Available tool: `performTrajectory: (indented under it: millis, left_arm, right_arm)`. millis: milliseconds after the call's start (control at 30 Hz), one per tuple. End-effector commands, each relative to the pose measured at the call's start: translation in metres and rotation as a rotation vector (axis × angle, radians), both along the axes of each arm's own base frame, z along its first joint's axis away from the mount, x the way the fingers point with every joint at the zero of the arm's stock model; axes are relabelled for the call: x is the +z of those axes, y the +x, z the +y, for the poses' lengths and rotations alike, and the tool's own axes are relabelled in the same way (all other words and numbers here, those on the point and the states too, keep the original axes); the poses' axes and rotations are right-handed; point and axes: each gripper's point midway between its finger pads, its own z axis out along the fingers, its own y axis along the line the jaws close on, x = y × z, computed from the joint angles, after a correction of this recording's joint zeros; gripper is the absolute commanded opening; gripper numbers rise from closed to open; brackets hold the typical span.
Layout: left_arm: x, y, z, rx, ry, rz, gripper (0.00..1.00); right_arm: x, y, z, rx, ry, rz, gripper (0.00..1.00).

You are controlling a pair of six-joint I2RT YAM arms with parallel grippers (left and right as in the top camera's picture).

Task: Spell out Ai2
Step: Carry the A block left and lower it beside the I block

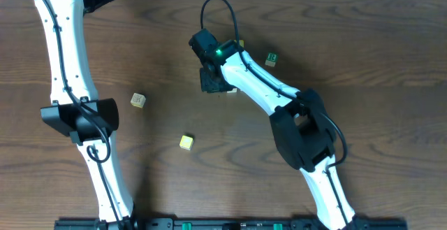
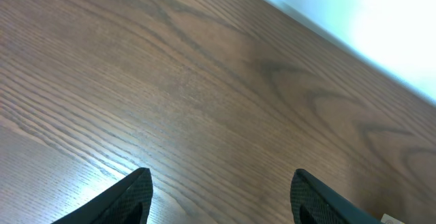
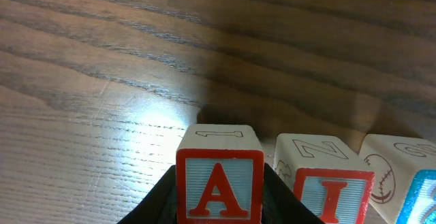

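Observation:
The red "A" cube is close beside the "I" cube and would end upright on flat wood, so it is time for my right gripper to open.
In the right wrist view my right gripper (image 3: 219, 197) is shut on the cube with the red "A" (image 3: 219, 176), its black fingers against both sides. Right beside it stands the cube with the red "I" (image 3: 327, 180). A third cube (image 3: 402, 176) with a blue frame follows at the right edge; its letter is cut off. In the overhead view the right gripper (image 1: 213, 81) covers these cubes near the table's middle back. My left gripper (image 2: 221, 197) is open and empty over bare wood.
A green-lettered cube (image 1: 271, 59) lies right of the right gripper. A pale cube (image 1: 137, 100) and a yellow cube (image 1: 186, 142) lie toward the left and front. The left arm (image 1: 77, 115) stands along the left side.

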Motion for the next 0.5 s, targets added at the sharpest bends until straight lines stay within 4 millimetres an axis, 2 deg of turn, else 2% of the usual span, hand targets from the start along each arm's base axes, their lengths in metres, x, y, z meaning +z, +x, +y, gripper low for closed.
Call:
performTrajectory:
  millis: [0, 200, 467]
  left_arm:
    - [0.0068, 0.0004, -0.0009, -0.016, 0.004, -0.018, 0.66]
    - [0.007, 0.0007, -0.0007, -0.015, 0.004, -0.02, 0.66]
    - [0.0069, 0.0007, -0.0009, -0.016, 0.004, -0.019, 0.66]
  right_arm:
    - [-0.0035, -0.0004, 0.0062, -0.021, -0.003, -0.004, 0.02]
    - [-0.0049, -0.004, 0.0102, -0.009, -0.008, -0.004, 0.02]
    - [-0.0049, -0.0015, 0.0062, -0.013, -0.035, -0.024, 0.02]
